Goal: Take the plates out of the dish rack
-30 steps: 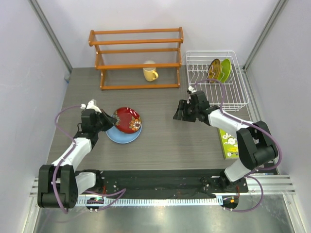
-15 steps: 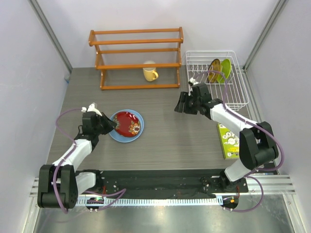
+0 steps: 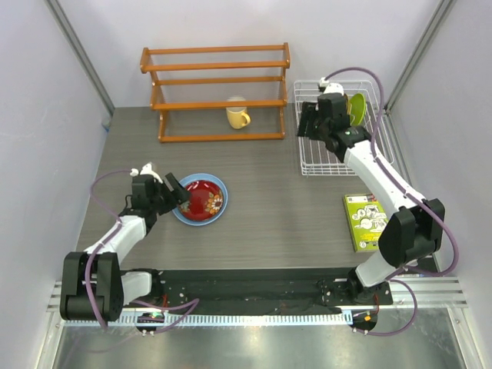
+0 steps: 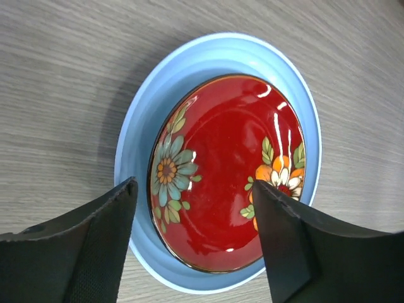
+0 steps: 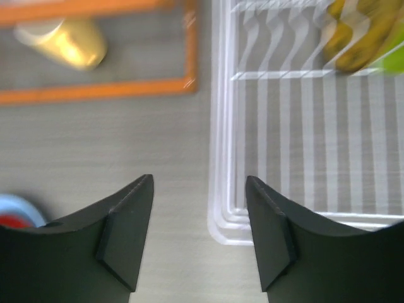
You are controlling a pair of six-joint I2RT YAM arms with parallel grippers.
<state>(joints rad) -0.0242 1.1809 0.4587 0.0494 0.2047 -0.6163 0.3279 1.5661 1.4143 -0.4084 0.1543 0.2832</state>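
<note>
My right gripper picks up the yellow-brown plate by its near rim next, so the opposite rim stays free for my left gripper.
A dark red flowered plate lies flat inside the larger light blue plate on the table at the left. My left gripper is open just left of them, a finger on each side of the red plate's near edge, holding nothing. The white wire dish rack stands at the back right. A yellow-brown plate and a lime green plate stand upright in it. My right gripper hangs open and empty over the rack's left edge.
An orange wooden slatted shelf stands at the back, with a yellow mug inside its frame. A green and white box lies near the right arm's base.
My left gripper has opened and let go of the red plate, which now lies flat in the blue plate. My right arm has swung from mid-table back to the rack's left side.
</note>
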